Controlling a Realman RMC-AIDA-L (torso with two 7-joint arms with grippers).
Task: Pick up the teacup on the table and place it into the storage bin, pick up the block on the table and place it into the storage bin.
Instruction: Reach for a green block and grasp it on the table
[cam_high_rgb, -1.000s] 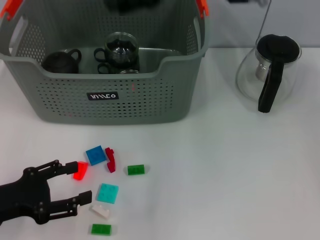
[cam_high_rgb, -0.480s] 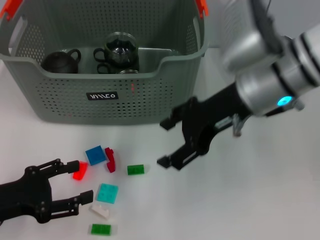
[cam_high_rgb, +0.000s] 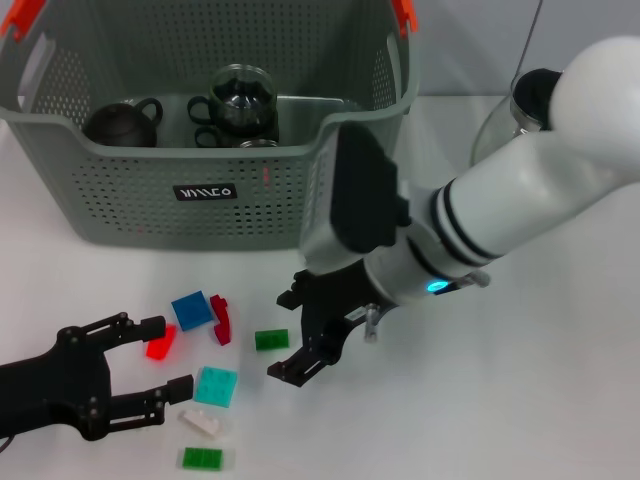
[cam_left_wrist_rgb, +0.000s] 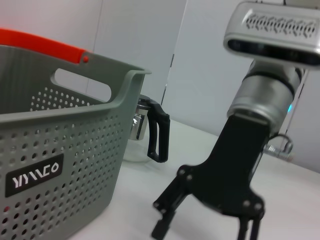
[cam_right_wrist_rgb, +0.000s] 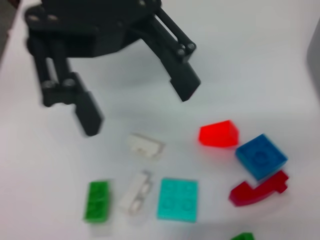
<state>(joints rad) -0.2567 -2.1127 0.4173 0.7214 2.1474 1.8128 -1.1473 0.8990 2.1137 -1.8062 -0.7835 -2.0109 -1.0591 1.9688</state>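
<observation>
My right gripper's fingers are still too high for the green block (cam_high_rgb: 271, 340), so it should lower about 4 cm next before closing on the block.
Several small blocks lie on the white table in front of the storage bin (cam_high_rgb: 200, 190): red (cam_high_rgb: 160, 343), blue (cam_high_rgb: 190, 310), dark red (cam_high_rgb: 220, 320), green (cam_high_rgb: 271, 339), cyan (cam_high_rgb: 215, 386), white (cam_high_rgb: 200, 422). My left gripper (cam_high_rgb: 165, 358) rests open at the near left, its far fingertip just short of the red block (cam_right_wrist_rgb: 218, 134). My right gripper (cam_high_rgb: 290, 335) hangs open right beside the green block. A dark teacup (cam_high_rgb: 120, 122) and a glass cup (cam_high_rgb: 240, 100) sit inside the bin.
A glass pot (cam_high_rgb: 495, 150) with a black handle stands at the far right, mostly hidden behind my right arm. Another green block (cam_high_rgb: 202, 459) lies near the front edge. The bin (cam_left_wrist_rgb: 60, 150) rises close beside the block cluster.
My right arm has swung in from the right and moved down and left, ending over the blocks by the green one. The left gripper has barely shifted.
</observation>
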